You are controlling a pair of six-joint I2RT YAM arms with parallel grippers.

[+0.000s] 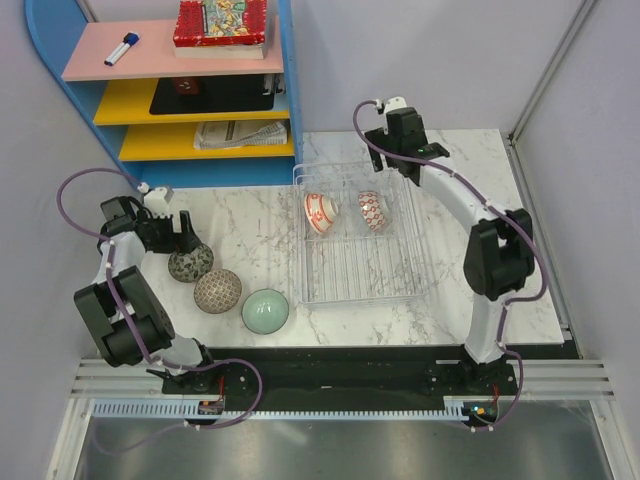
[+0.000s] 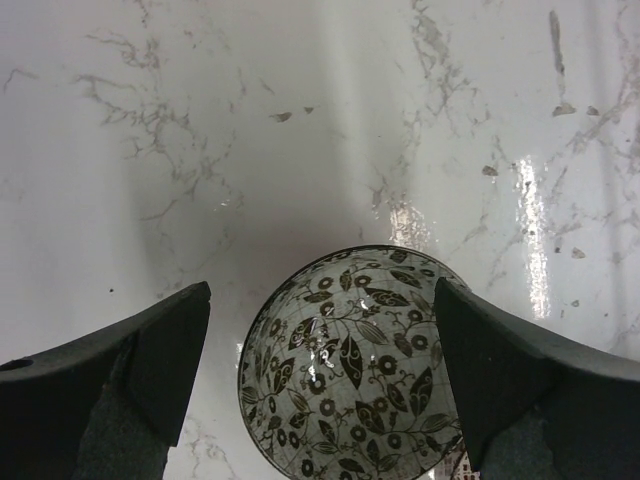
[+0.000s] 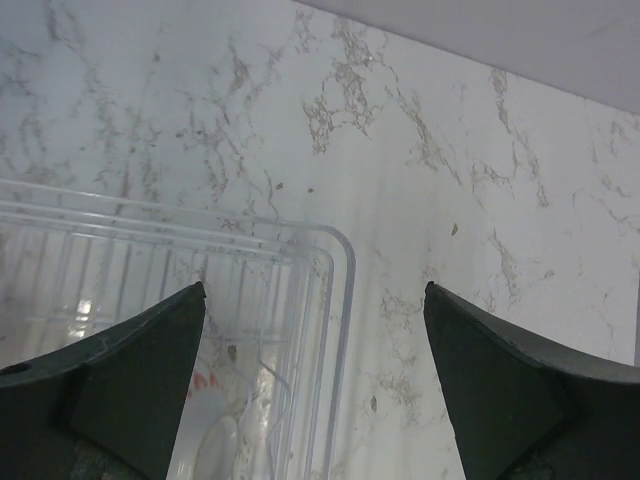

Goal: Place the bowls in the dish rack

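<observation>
I need to lower my left gripper before I close it on the grey bowl. The bowl's rim is off-centre below my left gripper's fingers in the left wrist view.
The clear dish rack (image 1: 362, 272) lies mid-table. Two bowls stand on edge in its far end: an orange-red floral one (image 1: 320, 213) and a red-white one (image 1: 371, 211). Three bowls rest upright on the marble at the left: grey speckled (image 1: 190, 264), brown lattice (image 1: 217, 291) and pale green (image 1: 265, 310). My left gripper (image 1: 176, 233) hovers open over the grey bowl (image 2: 350, 370), which lies between its spread fingers (image 2: 160, 350) without touching them. My right gripper (image 1: 408, 155) is open and empty above the rack's far right corner (image 3: 340, 262).
A blue shelf unit (image 1: 180, 95) with pink and yellow boards stands at the back left, holding a marker, a box and a newspaper. Grey walls close the back and the right side. The table's right edge (image 1: 530, 230) is near the right arm.
</observation>
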